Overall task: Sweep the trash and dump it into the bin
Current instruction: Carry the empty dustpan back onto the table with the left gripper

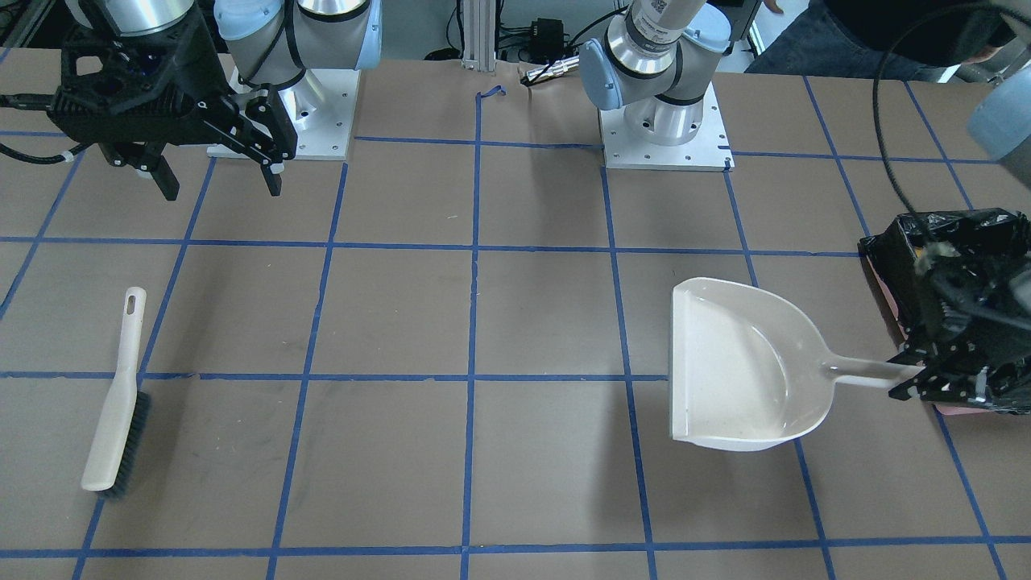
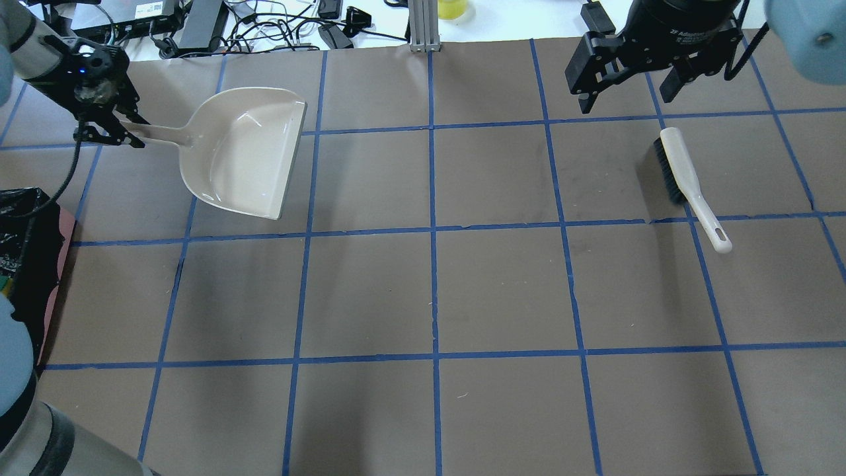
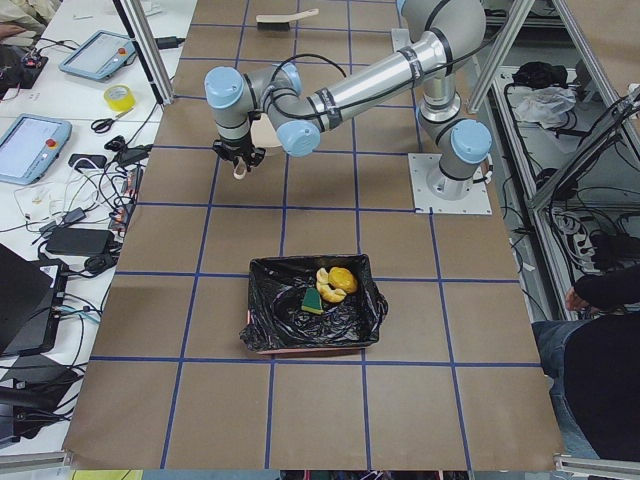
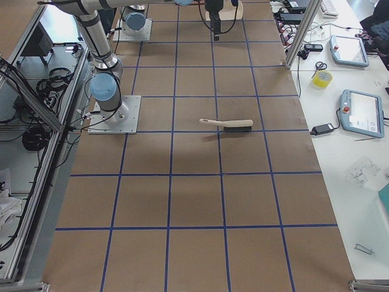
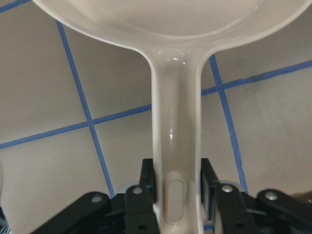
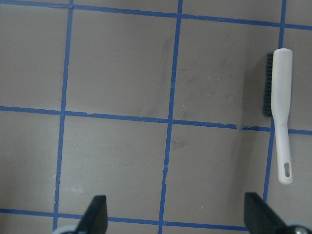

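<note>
The dustpan's front edge [image 1: 678, 362] hangs tilted above the tabletop. My left gripper needs to lower the dustpan flat onto the tabletop before releasing it.
The trash lies inside the bin [image 3: 262, 328]: an orange-yellow lump [image 3: 344, 278], a green-topped sponge piece [image 3: 312, 301] and a pale crescent slice [image 3: 324, 289]. The bin, pink-sided with a black bag, also shows in the front view [image 1: 958, 229] and the overhead view [image 2: 26, 225]. My left gripper [image 1: 926, 379] [image 2: 109, 132] [image 5: 176, 195] is shut on the handle of the beige dustpan [image 1: 733, 362] [image 2: 244, 152] [image 5: 175, 117], whose pan looks empty. My right gripper [image 1: 219, 184] [image 2: 624, 99] [image 6: 178, 217] is open and empty above the table, apart from the brush.
A beige hand brush with dark bristles [image 1: 117, 403] [image 2: 687, 182] [image 4: 228, 125] [image 6: 280, 112] lies flat on the brown table with its blue tape grid. The bin stands at the table end on my left side. Cables and devices lie beyond the table's far edge.
</note>
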`<state>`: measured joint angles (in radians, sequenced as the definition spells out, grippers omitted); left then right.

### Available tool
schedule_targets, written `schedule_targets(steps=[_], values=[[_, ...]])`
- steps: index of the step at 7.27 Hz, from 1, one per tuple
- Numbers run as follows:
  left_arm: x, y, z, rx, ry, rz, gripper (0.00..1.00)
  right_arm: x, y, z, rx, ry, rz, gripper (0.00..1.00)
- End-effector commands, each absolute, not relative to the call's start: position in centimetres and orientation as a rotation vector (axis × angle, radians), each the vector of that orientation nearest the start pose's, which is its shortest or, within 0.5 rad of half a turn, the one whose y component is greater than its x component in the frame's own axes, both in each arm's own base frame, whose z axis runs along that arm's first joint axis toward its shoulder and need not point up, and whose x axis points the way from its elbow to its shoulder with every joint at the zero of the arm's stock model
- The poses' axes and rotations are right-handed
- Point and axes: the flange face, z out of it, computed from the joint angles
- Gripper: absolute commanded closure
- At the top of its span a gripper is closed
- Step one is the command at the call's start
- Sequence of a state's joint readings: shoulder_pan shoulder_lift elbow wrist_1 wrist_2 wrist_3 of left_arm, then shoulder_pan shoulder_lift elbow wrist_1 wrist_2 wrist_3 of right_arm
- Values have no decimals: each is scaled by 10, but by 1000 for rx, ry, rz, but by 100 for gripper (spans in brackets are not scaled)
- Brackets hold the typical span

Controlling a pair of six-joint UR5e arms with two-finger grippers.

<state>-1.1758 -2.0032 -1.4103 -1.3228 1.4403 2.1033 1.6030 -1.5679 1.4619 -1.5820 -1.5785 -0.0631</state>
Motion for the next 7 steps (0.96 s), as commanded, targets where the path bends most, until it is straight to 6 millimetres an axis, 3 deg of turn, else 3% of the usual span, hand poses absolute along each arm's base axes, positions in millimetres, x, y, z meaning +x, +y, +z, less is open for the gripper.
schedule_targets(steps=[1,2,4,6,7], values=[[96,-692,301,-2269,-2064,63,100,149,-499,539,-146,3143,-176,0],[84,-703,286,-2163,-2164,24,100,149,-498,540,-149,3142,-181,0],[65,-715,261,-2173,-2150,10,100,149,-498,540,-149,3142,-181,0],[48,-714,250,-2154,-2148,-12,100,148,-496,542,-151,3148,-184,0],[29,-713,255,-2194,-2133,-49,100,148,-493,547,-149,3140,-198,0]])
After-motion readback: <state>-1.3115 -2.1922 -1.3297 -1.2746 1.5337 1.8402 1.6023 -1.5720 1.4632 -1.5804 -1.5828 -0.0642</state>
